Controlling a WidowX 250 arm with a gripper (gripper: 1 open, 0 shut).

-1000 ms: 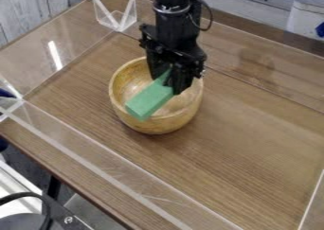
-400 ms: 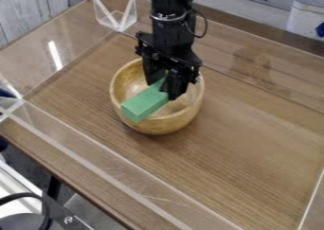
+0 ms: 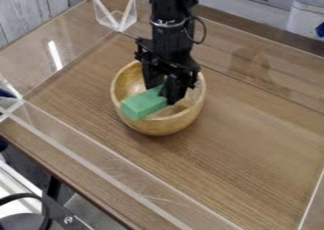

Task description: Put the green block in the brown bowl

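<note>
The lower end of the green block is over the brown bowl [image 3: 188, 114], just above the bowl's thick rim, so the robot's gripper should open now to let the block drop in.
The brown bowl [image 3: 188, 114] sits on the wooden table, a round tan wooden dish with a thick rim. Over it the green block [image 3: 143, 104] slants down, its lower end just above the rim toward the bowl's left side. My gripper [image 3: 170, 85] points straight down over the bowl, shut on the green block's upper end, with its dark fingers still above the rim.
Clear acrylic walls [image 3: 38, 130] border the wooden tabletop [image 3: 241, 158] on several sides. A clear plastic piece [image 3: 117, 14] stands at the back, behind the arm.
The gripper and the green block have shifted slightly left and lower toward the bowl. The jaws stay shut on the block.
</note>
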